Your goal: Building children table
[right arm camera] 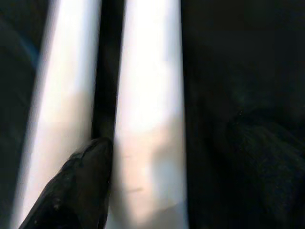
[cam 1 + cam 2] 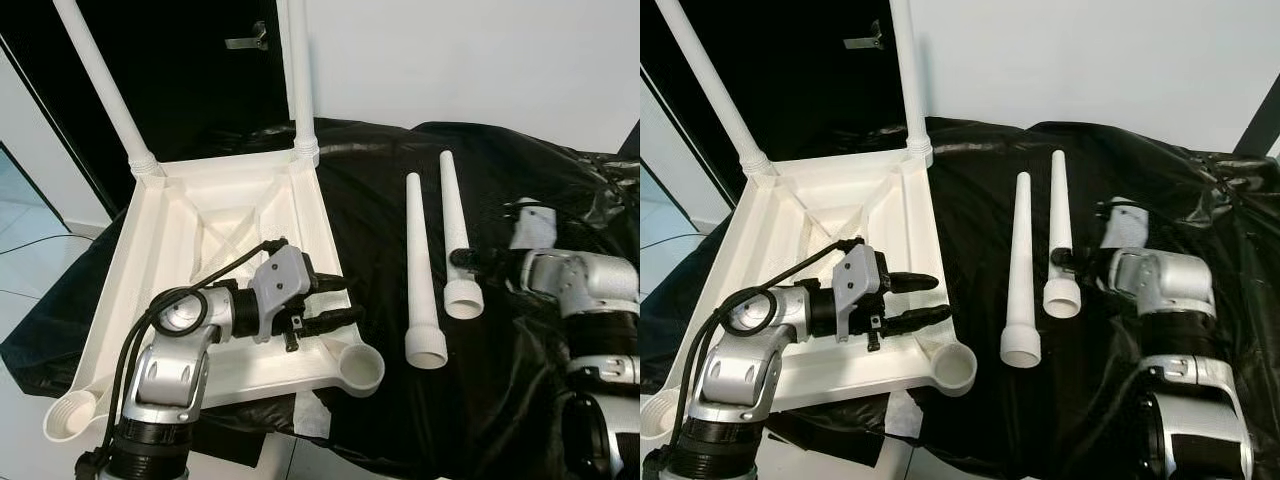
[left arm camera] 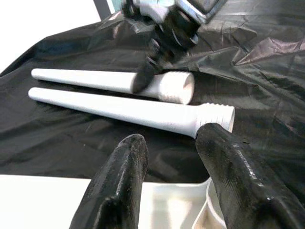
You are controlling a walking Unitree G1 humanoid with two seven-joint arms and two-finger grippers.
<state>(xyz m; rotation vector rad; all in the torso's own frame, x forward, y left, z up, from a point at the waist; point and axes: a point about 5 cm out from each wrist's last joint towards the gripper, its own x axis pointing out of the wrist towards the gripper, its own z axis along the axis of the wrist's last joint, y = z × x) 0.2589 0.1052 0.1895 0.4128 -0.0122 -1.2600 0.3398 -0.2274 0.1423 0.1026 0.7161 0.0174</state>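
Observation:
The right gripper grabs the leg by the tube (image 2: 457,260) beside its big end next, since the leg is long and flares into a thick end (image 2: 463,299).
A white tabletop (image 2: 230,205) lies upside down, with two white legs (image 2: 105,80) (image 2: 300,70) standing in its far corners. Its near corner sockets (image 2: 362,372) (image 2: 70,415) hold nothing. Two loose legs (image 2: 418,270) (image 2: 455,235) lie side by side on the black sheet (image 2: 540,190), threaded ends toward me. My left gripper (image 2: 350,300) hovers open over the tabletop's near right rim, nothing between its fingers (image 3: 128,181). My right gripper (image 2: 462,258) is open at the right loose leg (image 1: 150,95) near its thick end; one finger (image 1: 81,186) sits between the two legs.
The black sheet covers the whole work surface to the right and behind. A dark door with a metal handle (image 2: 247,42) stands behind the tabletop, beside a white wall. Pale floor (image 2: 30,250) lies off the left edge.

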